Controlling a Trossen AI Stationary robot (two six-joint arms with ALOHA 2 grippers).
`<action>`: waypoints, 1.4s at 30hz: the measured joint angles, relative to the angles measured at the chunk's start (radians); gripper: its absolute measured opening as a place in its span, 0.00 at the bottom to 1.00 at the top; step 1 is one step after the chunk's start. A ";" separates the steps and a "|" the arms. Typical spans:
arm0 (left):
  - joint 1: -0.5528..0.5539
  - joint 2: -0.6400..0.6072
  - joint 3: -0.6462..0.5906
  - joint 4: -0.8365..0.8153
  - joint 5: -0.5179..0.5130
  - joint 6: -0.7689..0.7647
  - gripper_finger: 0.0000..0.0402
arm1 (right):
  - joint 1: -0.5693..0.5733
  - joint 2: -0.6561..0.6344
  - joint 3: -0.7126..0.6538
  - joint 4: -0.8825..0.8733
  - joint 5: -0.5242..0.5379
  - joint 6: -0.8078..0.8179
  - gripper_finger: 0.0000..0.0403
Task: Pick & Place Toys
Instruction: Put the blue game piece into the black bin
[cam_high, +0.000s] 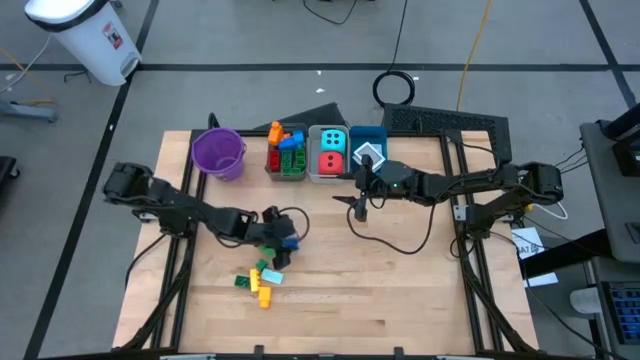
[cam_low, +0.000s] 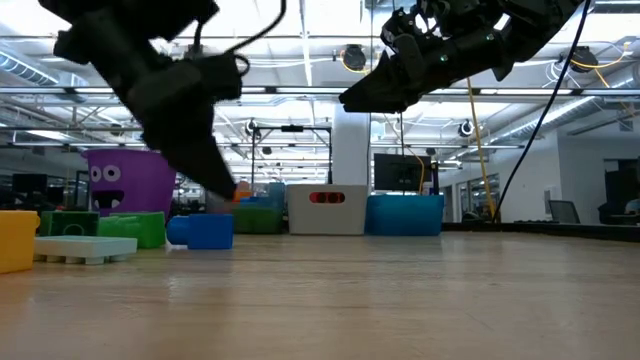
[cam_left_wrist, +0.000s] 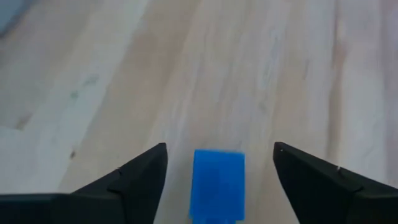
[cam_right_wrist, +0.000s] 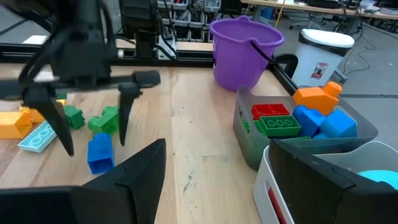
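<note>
The blue brick is below my left gripper's fingers, which would miss if closed now. I should lower them to the brick before I close on it.
A blue brick (cam_left_wrist: 217, 183) lies flat on the wooden table. My left gripper (cam_left_wrist: 219, 147) is open above it, its fingertips not yet down beside it, slanting down from the table's left (cam_high: 280, 238). The right wrist view shows the same thing: the brick (cam_right_wrist: 99, 154) rests on the table below the two dark fingers. My right gripper (cam_high: 358, 207) hangs open above the table in front of the bins, with nothing between its fingers (cam_right_wrist: 217, 146). Green, yellow and pale blue bricks (cam_high: 260, 282) lie loose nearer the front edge.
Along the far edge stand a purple bucket (cam_high: 218, 153), a grey bin (cam_high: 285, 152) of bricks, a white bin (cam_high: 330, 153) with a cyan and a red die, and a blue bin (cam_high: 368, 150) with white pieces. A cable loops across the table's middle.
</note>
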 joint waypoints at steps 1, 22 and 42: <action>-0.001 0.018 0.000 0.000 0.002 0.017 0.76 | 0.000 0.000 0.000 -0.001 0.000 0.000 0.64; 0.002 0.168 0.018 -0.020 0.055 0.083 0.41 | 0.000 0.000 0.000 0.000 0.000 -0.002 0.64; 0.326 -0.171 0.210 -0.159 -0.442 0.059 0.39 | 0.000 0.000 0.000 0.008 0.000 0.000 0.64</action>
